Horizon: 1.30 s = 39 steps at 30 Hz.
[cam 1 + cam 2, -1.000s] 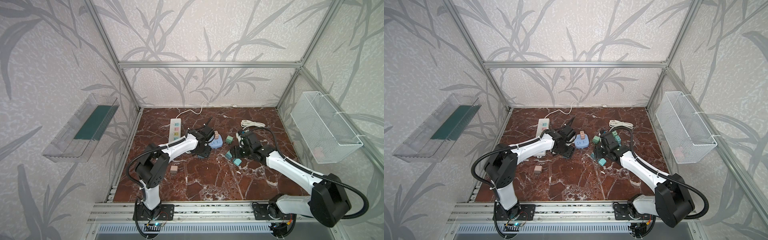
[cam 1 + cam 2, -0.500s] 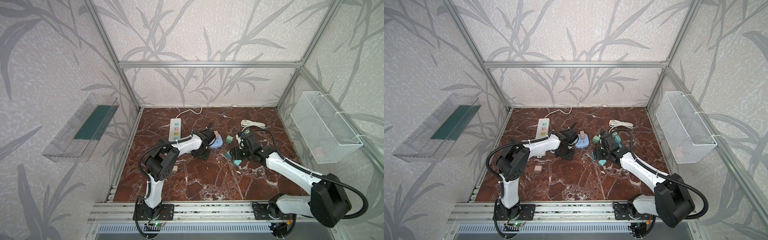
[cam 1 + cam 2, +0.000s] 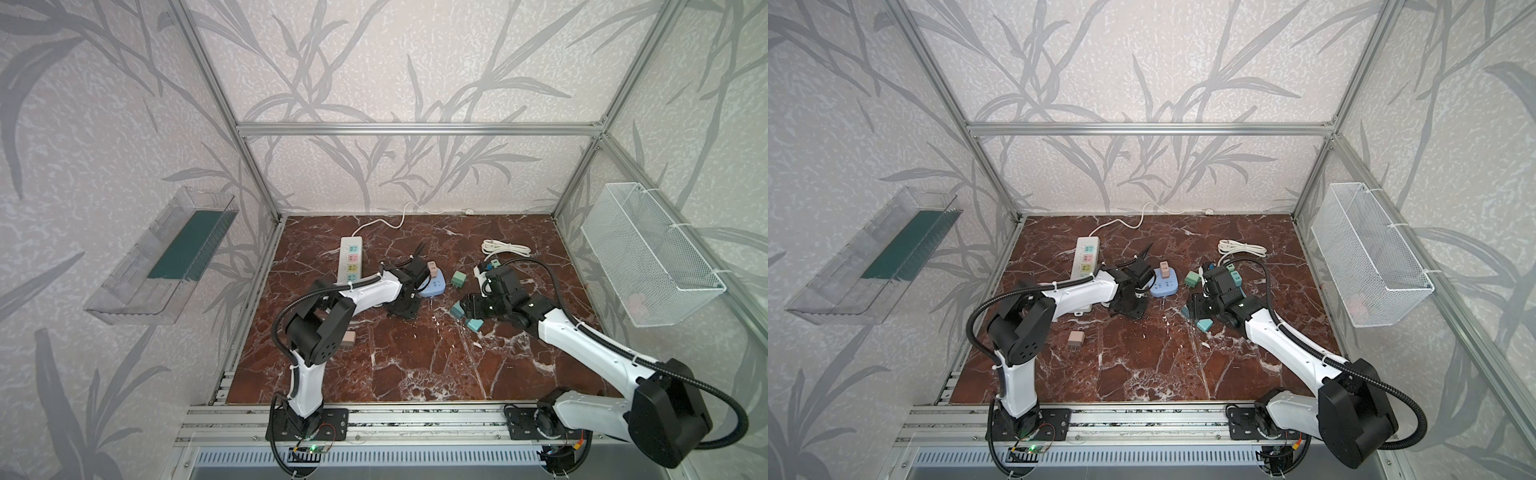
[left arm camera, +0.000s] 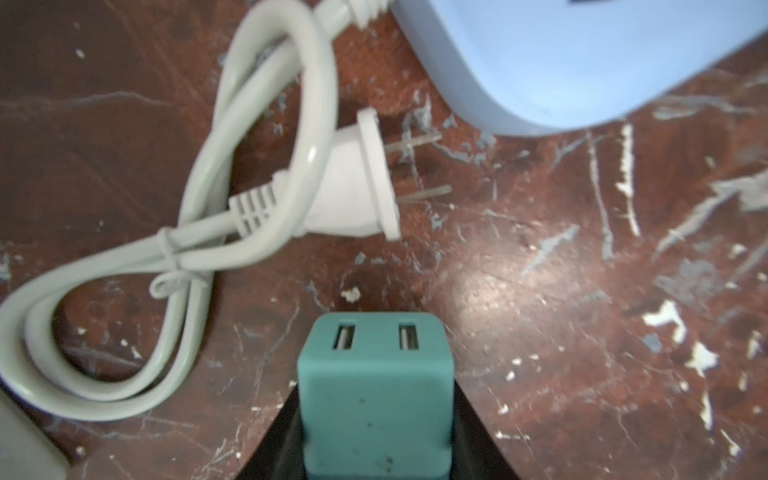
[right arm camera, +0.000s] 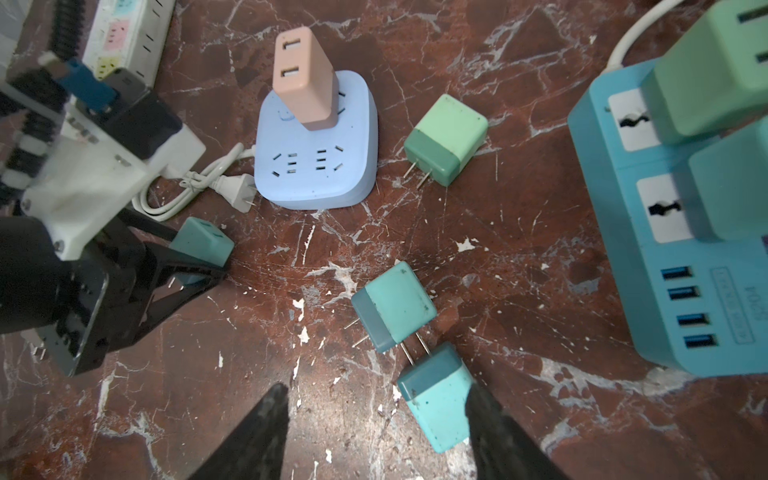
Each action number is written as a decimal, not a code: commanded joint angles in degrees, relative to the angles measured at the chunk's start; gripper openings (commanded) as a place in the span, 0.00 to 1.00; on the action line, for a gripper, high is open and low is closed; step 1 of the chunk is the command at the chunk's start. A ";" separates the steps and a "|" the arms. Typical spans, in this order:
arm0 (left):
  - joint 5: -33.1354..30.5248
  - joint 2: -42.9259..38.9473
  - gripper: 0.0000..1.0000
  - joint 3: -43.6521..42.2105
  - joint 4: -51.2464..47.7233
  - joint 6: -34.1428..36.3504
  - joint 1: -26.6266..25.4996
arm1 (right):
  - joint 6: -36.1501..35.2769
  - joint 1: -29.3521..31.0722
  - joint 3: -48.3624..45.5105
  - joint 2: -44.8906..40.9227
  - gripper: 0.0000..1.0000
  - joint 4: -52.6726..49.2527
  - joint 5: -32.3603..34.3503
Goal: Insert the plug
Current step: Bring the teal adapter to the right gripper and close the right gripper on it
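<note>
The opposite end of the teal plug has to stay free to insert, so my right gripper should next grab the plug in my left gripper by its USB-slot end.
My left gripper [image 4: 376,388] is shut on a teal plug [image 4: 376,419] with two USB slots facing forward, low over the marble floor. The right wrist view shows that plug [image 5: 201,243] between the black left fingers, beside the light blue socket hub [image 5: 316,153], which has a pink plug [image 5: 305,79] standing in it. In both top views the left gripper [image 3: 405,309] [image 3: 1127,307] hides its plug. My right gripper [image 5: 374,392] is open. Another teal plug [image 5: 436,399] lies on the floor below its one finger.
A third teal plug [image 5: 395,305] and a green plug [image 5: 446,139] lie loose. A blue power strip [image 5: 673,266] carries green plugs. A white strip [image 3: 351,259], a corded white plug [image 4: 353,187], a pink plug [image 3: 1075,338] and a wire basket [image 3: 648,253] are around.
The left gripper's jaws have closed on the teal plug, and the left arm's elbow has swung toward the middle. The right gripper has shifted only slightly by the teal plugs.
</note>
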 commanded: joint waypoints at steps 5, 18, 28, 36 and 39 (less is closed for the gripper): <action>4.21 -20.14 0.22 -21.06 38.93 4.64 -5.10 | 0.08 -0.50 4.22 -2.22 0.62 -4.27 -5.14; 3.86 -17.83 0.21 -39.38 89.64 20.31 -11.89 | -3.10 2.31 13.07 -0.95 0.45 -14.85 -16.15; 5.82 -16.01 0.20 -39.76 91.29 22.05 -13.10 | -3.97 6.26 15.41 3.02 0.47 -15.49 -13.83; 5.46 -16.80 0.20 -40.48 91.73 23.10 -13.74 | -2.81 6.24 16.18 5.60 0.41 -13.19 -15.65; 5.87 -16.97 0.20 -40.52 91.73 23.41 -13.86 | -2.73 6.30 15.92 6.12 0.39 -12.47 -16.33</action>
